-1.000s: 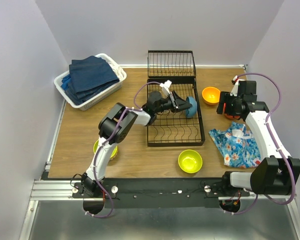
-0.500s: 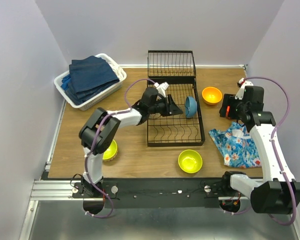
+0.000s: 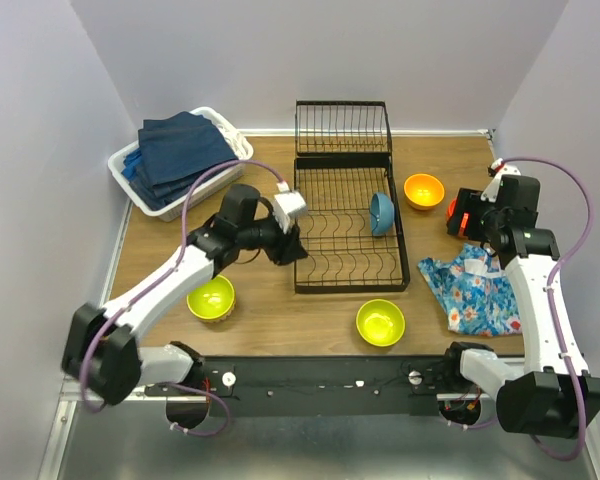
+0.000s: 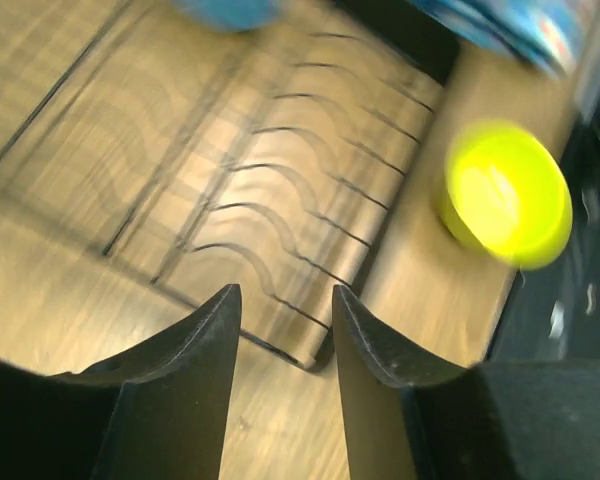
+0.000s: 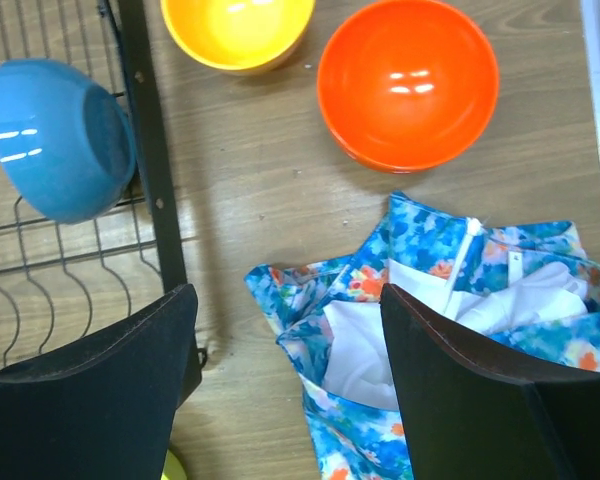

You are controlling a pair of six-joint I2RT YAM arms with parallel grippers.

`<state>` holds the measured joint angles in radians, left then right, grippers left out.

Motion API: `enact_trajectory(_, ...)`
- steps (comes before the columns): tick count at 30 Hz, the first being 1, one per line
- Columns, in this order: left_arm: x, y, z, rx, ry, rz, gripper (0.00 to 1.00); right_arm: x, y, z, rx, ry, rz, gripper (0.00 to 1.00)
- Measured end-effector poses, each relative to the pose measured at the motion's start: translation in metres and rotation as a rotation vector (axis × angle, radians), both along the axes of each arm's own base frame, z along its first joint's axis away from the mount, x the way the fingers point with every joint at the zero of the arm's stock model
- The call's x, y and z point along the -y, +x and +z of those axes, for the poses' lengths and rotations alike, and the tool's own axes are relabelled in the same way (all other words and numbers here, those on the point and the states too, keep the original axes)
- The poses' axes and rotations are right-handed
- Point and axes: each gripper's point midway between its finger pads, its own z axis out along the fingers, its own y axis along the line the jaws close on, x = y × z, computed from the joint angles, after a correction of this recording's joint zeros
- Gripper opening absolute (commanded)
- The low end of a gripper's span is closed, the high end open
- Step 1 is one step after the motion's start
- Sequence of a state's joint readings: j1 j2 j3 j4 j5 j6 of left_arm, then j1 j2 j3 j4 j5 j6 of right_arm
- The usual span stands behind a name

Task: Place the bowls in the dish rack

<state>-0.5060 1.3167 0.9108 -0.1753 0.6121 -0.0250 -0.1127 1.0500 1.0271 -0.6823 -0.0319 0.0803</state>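
Note:
The lime-yellow bowl in front of the rack (image 3: 332, 262) needs its bottom free to rest against the rack's wires. My left gripper will grab it next by the bowl's rim (image 3: 381, 344).
The black wire dish rack (image 3: 332, 262) stands mid-table. A blue bowl (image 3: 382, 212) leans on its edge in the rack's right side, also in the right wrist view (image 5: 60, 135). My left gripper (image 3: 292, 250) is open and empty over the rack's left edge (image 4: 285, 300). My right gripper (image 3: 467, 214) is open and empty above the floral cloth (image 5: 290, 390). An orange-yellow bowl (image 5: 237, 30) and a red-orange bowl (image 5: 408, 80) sit on the table right of the rack. Two lime-yellow bowls (image 3: 211, 298) (image 3: 380, 322) sit near the front. The white ribbed bowl is out of view.
A white basket of navy towels (image 3: 180, 160) stands at the back left. A crumpled floral blue cloth (image 3: 478, 292) lies at the right. The rack's smaller hinged section (image 3: 342, 127) stands at the back. Walls close in on three sides.
My left gripper has let go of the blue bowl, left it in the rack and drawn back to the rack's left edge. My right gripper has shifted slightly to the right.

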Motion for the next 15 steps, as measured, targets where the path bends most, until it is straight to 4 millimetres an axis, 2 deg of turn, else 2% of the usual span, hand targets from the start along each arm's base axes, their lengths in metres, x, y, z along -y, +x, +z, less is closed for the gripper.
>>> enact_trajectory(2, 0.006, -0.036, 0.017, 0.166, 0.041, -0.189, 0.53, -0.005, 0.000, 0.000, 0.005, 0.013, 0.026, 0.84)
enact_trajectory(3, 0.010, -0.048, 0.022, 0.216, 0.045, -0.247, 0.54, -0.007, 0.000, 0.000, 0.006, 0.018, 0.037, 0.84)
enact_trajectory(5, 0.024, -0.086, 0.028, 0.321, 0.061, -0.428, 0.56, -0.015, -0.001, 0.000, 0.010, 0.040, 0.084, 0.85)
enact_trajectory(7, 0.037, -0.116, 0.019, 0.372, 0.085, -0.583, 0.56, -0.023, -0.002, 0.001, 0.016, 0.062, 0.124, 0.86)
enact_trajectory(8, 0.044, -0.133, 0.005, 0.380, 0.119, -0.669, 0.55, -0.025, -0.002, 0.001, 0.016, 0.070, 0.137, 0.87)
enact_trajectory(12, 0.065, -0.168, -0.034, 0.447, 0.247, -0.881, 0.54, -0.029, 0.000, 0.009, 0.032, 0.080, 0.159, 0.88)
enact_trajectory(15, 0.081, -0.189, -0.051, 0.490, 0.296, -0.994, 0.50, -0.029, 0.005, 0.024, 0.067, 0.074, 0.160, 0.89)
